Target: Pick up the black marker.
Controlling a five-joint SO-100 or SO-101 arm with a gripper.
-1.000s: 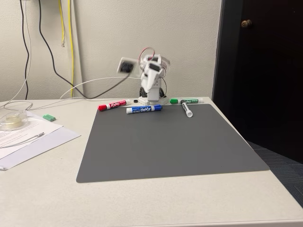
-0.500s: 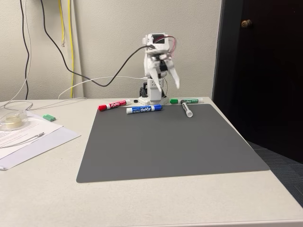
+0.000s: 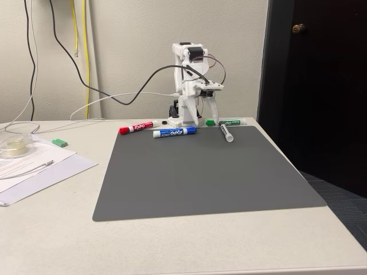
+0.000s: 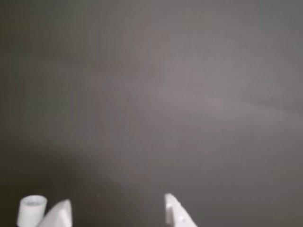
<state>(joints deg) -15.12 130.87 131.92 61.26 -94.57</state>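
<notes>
I need to pick up the marker, so I should next grab the black marker by its white body (image 3: 227, 134) with my gripper.
The black marker (image 3: 227, 133) lies on the grey mat (image 3: 200, 172) near its back right corner, white barrel end towards the camera. My white gripper (image 3: 207, 119) hangs pointing down just behind and left of it in the fixed view, open, with nothing between its fingers. In the wrist view the gripper (image 4: 118, 213) shows two white fingertips (image 4: 176, 212) spread wide at the bottom edge over bare mat (image 4: 156, 94). A white round marker end (image 4: 32, 211) sits at the lower left; I cannot tell which marker it belongs to.
A green marker (image 3: 228, 122) lies behind the black one. A blue marker (image 3: 174, 132) lies in front of the arm's base (image 3: 184, 119) and a red marker (image 3: 137, 126) lies left of it. Papers (image 3: 34, 163) and a tape roll (image 3: 14, 146) sit far left. The table edge drops off at the right.
The arm has swung from a raised, blurred pose down towards the mat. The gripper now points downward, lower and further right, with its jaws spread.
</notes>
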